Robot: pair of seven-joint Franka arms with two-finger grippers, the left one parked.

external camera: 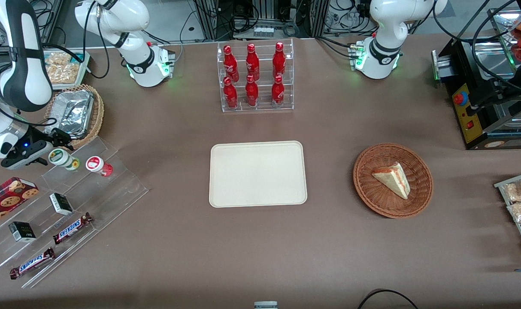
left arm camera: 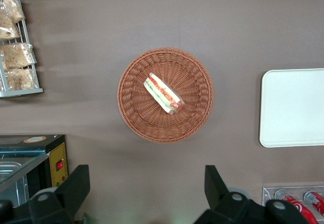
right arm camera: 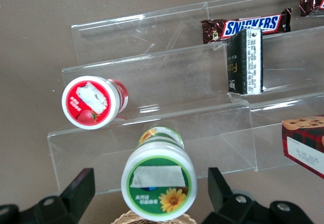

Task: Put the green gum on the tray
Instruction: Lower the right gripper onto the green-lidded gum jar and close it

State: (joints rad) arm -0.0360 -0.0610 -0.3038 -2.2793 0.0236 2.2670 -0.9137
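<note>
The gripper grabs the gum by its rounded body point(external camera: 66, 160) next, to place the green gum on the tray point(external camera: 258, 174).
The green gum point(external camera: 63, 159) lies on its side on the top step of a clear stepped stand point(external camera: 114, 189), its green-and-white lid point(right arm camera: 158, 180) turned toward my gripper. My gripper point(external camera: 50, 150) is at the working arm's end of the table, right at the lid. It is open, one finger on each side of the green gum point(right arm camera: 158, 180), with a gap on both sides. The cream tray point(external camera: 258, 174) lies flat at the table's middle with nothing on it; its edge point(left arm camera: 293, 107) also shows in the left wrist view.
A red-lidded bottle point(external camera: 98, 165) lies beside the green gum on the next step down. Lower steps hold Snickers bars point(external camera: 72, 228) and small dark boxes point(external camera: 61, 204). A cookie box point(external camera: 7, 196), a foil-filled wicker basket point(external camera: 74, 113), a cola rack point(external camera: 256, 77) and a sandwich basket point(external camera: 392, 180) stand around.
</note>
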